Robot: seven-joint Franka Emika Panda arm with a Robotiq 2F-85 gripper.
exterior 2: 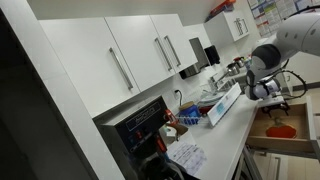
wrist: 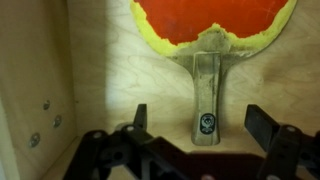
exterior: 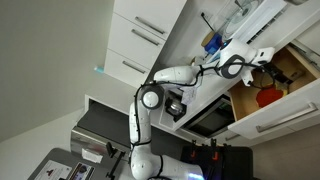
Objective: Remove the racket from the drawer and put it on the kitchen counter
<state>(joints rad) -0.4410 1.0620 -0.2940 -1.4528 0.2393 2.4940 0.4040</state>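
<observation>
The racket's handle [wrist: 206, 108] is between my raised fingers, but the wrist view shows the drawer's bottom beneath. My fingers would miss if I closed now, so my gripper should go lower and then close on the handle.
The racket [wrist: 205, 40] lies flat on the tan wooden floor of the open drawer [wrist: 90, 80]; its red face with a yellow edge is at the top of the wrist view and its pale handle points toward the camera. My gripper [wrist: 200, 122] is open, a finger on each side of the handle's end, not touching it. In both exterior views the racket shows as a red patch [exterior: 270, 97] [exterior 2: 281, 130] in the drawer [exterior: 290, 60] [exterior 2: 262, 138], with the gripper [exterior: 262, 60] [exterior 2: 275, 92] above it. The kitchen counter [exterior 2: 225, 135] [exterior: 195, 30] runs beside the drawer.
White cabinets with bar handles [exterior 2: 140, 60] hang above the counter. A blue object and other clutter [exterior 2: 192, 117] sit on the counter near the wall. A dark oven [exterior: 205, 120] sits next to the drawer. The drawer's side wall [wrist: 40, 90] stands close by.
</observation>
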